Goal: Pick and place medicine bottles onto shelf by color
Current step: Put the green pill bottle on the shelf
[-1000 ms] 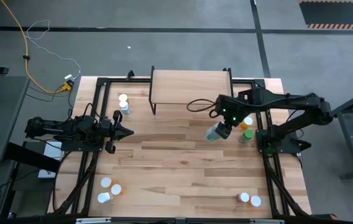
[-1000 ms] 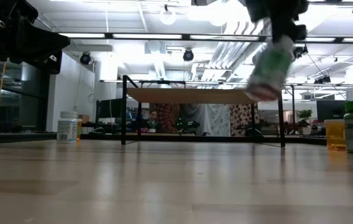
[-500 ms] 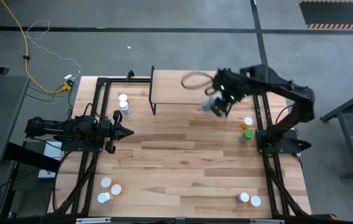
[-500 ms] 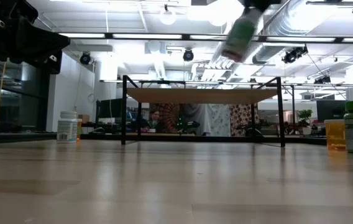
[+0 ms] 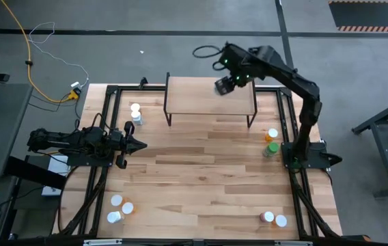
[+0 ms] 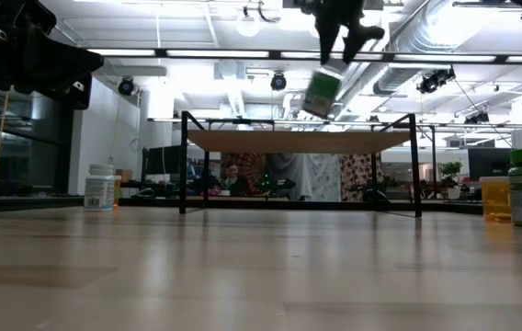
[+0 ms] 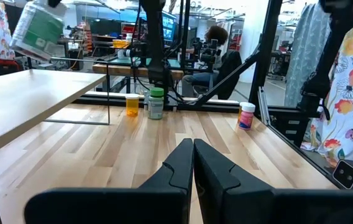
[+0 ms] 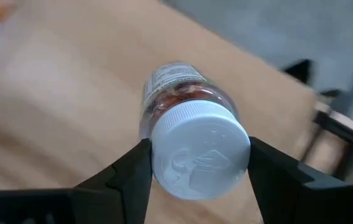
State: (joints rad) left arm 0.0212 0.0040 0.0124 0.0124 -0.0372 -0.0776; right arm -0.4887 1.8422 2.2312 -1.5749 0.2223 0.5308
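Observation:
My right gripper should move the clear bottle about 8 cm across, toward the shelf's right end, and lower it about 3 cm before letting go, since it still hangs tilted in the air above the shelf board (image 5: 238, 99) (image 8: 102, 81).
My right gripper (image 5: 229, 80) is high above the far right part of the shelf (image 5: 201, 96), shut on a clear bottle (image 5: 222, 87) with a green label and a white cap. The low view shows that bottle (image 6: 322, 90) tilted in the air above the shelf board (image 6: 302, 141). It also shows in the left wrist view as a green-labelled bottle (image 7: 40, 28). My left gripper (image 5: 141, 144) waits shut at the table's left side, touching nothing. My right gripper pinches the bottle's white cap (image 8: 199, 155) between its two fingers (image 8: 127, 177), one on each side of the cap. The fingers come from above, slanting. The bottle is lifted clear and hangs tilted below them, body toward the shelf board.
Two white-capped bottles stand left of the shelf. An orange bottle (image 5: 272, 135) and a green one (image 5: 269, 149) stand by the right rail. Three bottles (image 5: 119, 208) sit at the near left, two (image 5: 273, 219) at the near right. Bare wood lies mid-table.
My right gripper has risen from above the table right of centre and swung toward the far edge, carrying the bottle over the shelf's right part. It stayed shut on the cap, and the bottle stayed tilted.

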